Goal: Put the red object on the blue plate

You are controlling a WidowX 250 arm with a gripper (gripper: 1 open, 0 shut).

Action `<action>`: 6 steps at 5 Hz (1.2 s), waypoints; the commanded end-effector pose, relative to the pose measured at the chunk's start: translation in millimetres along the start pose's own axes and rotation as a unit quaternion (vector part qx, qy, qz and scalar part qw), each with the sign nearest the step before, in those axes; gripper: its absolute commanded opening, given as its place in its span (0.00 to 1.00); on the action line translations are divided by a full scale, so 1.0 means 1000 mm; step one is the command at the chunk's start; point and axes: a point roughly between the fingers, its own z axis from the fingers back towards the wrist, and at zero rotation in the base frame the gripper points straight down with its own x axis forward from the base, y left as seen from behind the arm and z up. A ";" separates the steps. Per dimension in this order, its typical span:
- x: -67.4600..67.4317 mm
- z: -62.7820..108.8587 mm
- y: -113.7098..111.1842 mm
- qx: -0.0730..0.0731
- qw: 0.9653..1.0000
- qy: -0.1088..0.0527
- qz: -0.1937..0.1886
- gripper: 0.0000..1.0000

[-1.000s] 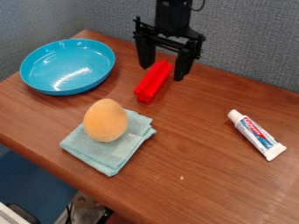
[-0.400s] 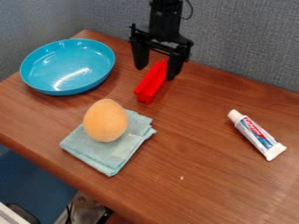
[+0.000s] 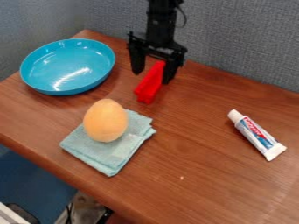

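My gripper grabs the red object by its upper end (image 3: pixel 156 70) next, to set it on the blue plate (image 3: pixel 68 66).
The red object (image 3: pixel 149 85), a small bright red block, lies on the wooden table right of the blue plate (image 3: pixel 68 66). The black gripper (image 3: pixel 156 73) points straight down and stands open, its two fingers straddling the far upper end of the block. Nothing is held. The plate, a round glossy cyan dish, sits empty at the table's left side, well apart from the gripper.
An orange egg-shaped object (image 3: pixel 105 119) rests on a pale teal folded cloth (image 3: pixel 111 142) in front of the block. A toothpaste tube (image 3: pixel 256 133) lies at the right. The table's front edge (image 3: pixel 70 180) runs diagonally below the cloth.
The gripper has come down and shifted slightly left, from hovering above the block to having its open fingers around the block's far end. The block has not moved.
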 end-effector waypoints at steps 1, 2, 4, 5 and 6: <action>0.012 0.008 0.007 0.012 1.000 -0.019 0.007 1.00; 0.020 -0.004 0.008 0.008 1.000 -0.009 0.013 1.00; 0.027 -0.017 0.005 -0.001 1.000 -0.005 0.015 0.00; 0.025 -0.014 0.003 -0.005 1.000 -0.012 0.008 0.00; 0.022 -0.012 0.001 -0.008 1.000 -0.016 0.004 0.00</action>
